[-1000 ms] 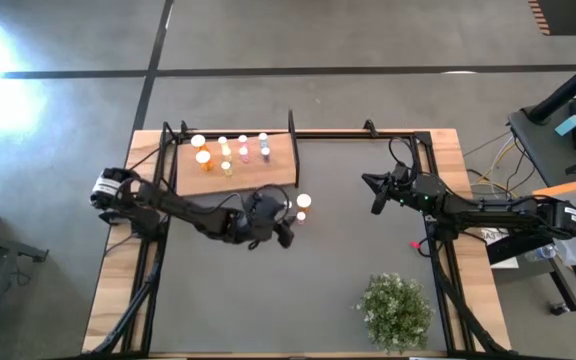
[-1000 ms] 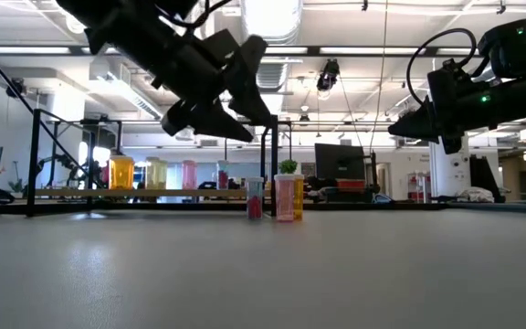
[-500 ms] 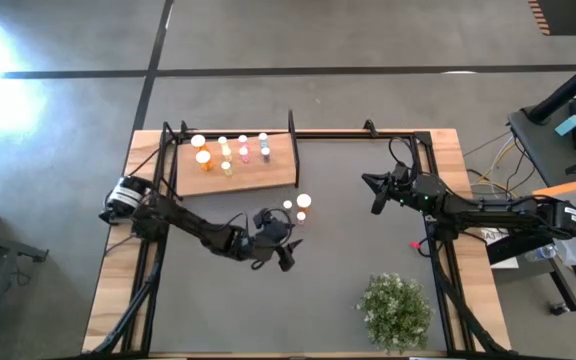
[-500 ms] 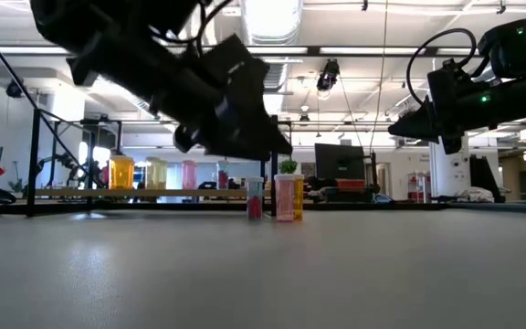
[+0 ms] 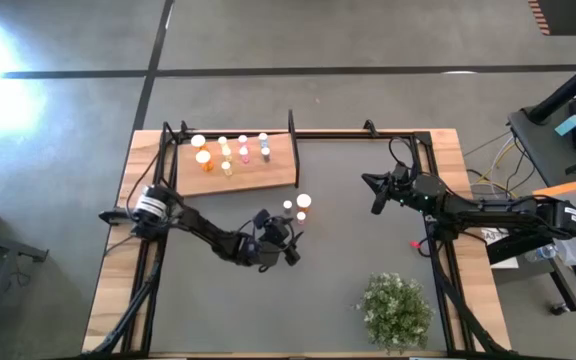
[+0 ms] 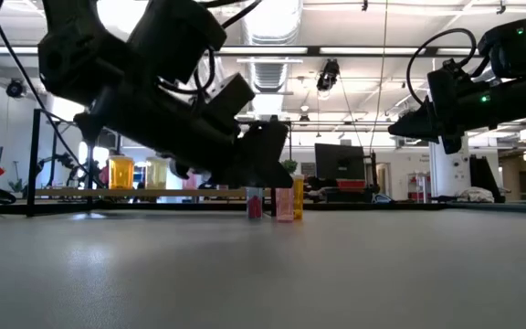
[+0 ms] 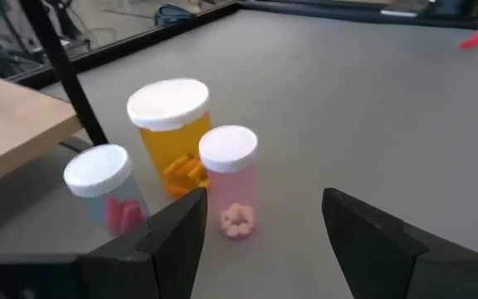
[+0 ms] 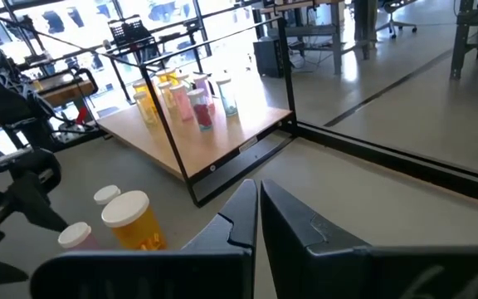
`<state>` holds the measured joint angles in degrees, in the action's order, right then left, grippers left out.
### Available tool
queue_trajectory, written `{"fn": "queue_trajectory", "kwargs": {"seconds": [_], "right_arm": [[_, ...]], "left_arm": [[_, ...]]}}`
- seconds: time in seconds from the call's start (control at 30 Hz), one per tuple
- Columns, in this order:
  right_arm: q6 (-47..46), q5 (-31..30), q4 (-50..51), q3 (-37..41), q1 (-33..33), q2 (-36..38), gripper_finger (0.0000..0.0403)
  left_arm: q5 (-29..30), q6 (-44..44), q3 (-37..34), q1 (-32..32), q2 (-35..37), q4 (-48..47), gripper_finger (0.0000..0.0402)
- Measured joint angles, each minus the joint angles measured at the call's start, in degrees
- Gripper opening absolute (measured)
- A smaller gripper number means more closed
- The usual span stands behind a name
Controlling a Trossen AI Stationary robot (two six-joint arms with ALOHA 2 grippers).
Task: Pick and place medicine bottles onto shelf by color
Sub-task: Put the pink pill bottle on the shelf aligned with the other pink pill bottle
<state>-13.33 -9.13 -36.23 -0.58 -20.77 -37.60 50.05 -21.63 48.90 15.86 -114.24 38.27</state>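
Note:
The left wrist view shows mat between my fingers and the pink bottle (image 5: 301,217), so it is too early to close. My left gripper moves toward the bottle, then closes on it.
Three medicine bottles stand upright on the grey mat just off the shelf's near right corner: a larger orange one (image 7: 171,133), a pink one (image 7: 230,178) and a small clear one with red pills (image 7: 104,184). From above they show as white caps (image 5: 298,207). My left gripper (image 7: 264,224) (image 5: 286,250) hangs open, low over the mat on their near side, fingers pointing at the pink bottle, touching nothing. The wooden shelf (image 5: 258,172) carries several bottles (image 5: 230,150). My right gripper (image 5: 375,195) (image 8: 256,208) waits shut at the right.
A green bushy plant (image 5: 396,310) stands at the near right of the mat. A thin black post (image 7: 65,66) rises at the shelf's corner beside the three bottles. Black frame rails (image 5: 368,132) run along the table's far and side edges.
My left gripper has come down close to the mat and moved toward the table's near edge, rolling about its own axis as it sank. Its fingers have kept the same gap. The bottles have stayed in place.

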Motion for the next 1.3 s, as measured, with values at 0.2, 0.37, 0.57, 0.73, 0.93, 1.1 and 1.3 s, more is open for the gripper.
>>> {"fn": "queue_trajectory", "kwargs": {"seconds": [0.2, 0.37, 0.57, 0.73, 0.93, 1.1, 1.3], "right_arm": [[-0.02, 0.0, 0.0, 0.02, 0.01, 0.0, 0.0009], [-0.02, 0.0, 0.02, 0.01, -0.01, -0.02, 0.0009], [-0.02, 0.0, 0.02, 0.0, 0.0, -0.02, 0.0009], [-0.02, 0.0, 0.01, 0.02, 0.01, -0.02, 0.0009], [-0.02, 0.0, 0.02, 0.02, -0.01, -0.02, 0.0009], [-0.02, 0.0, 0.02, 0.02, 0.01, -0.02, 0.0009], [-0.02, 0.0, 0.01, 0.01, 0.01, -0.02, 0.0009]], "left_arm": [[2.35, 4.61, -0.09, -0.29, -3.32, 7.01, 0.0224], [2.75, 9.08, -0.07, -1.36, -4.56, 10.56, 0.0224], [2.22, 8.82, 0.1, -3.73, -4.61, 10.6, 0.0224], [-1.15, 8.74, 0.57, -5.59, -4.61, 10.66, 0.0224], [-4.13, 9.02, 0.66, -6.68, -4.61, 10.59, 0.0222], [-4.35, 10.64, 0.9, -6.92, -4.61, 10.67, 0.0194], [-4.46, 11.98, 1.42, -7.47, -4.61, 10.72, 0.0144]]}}
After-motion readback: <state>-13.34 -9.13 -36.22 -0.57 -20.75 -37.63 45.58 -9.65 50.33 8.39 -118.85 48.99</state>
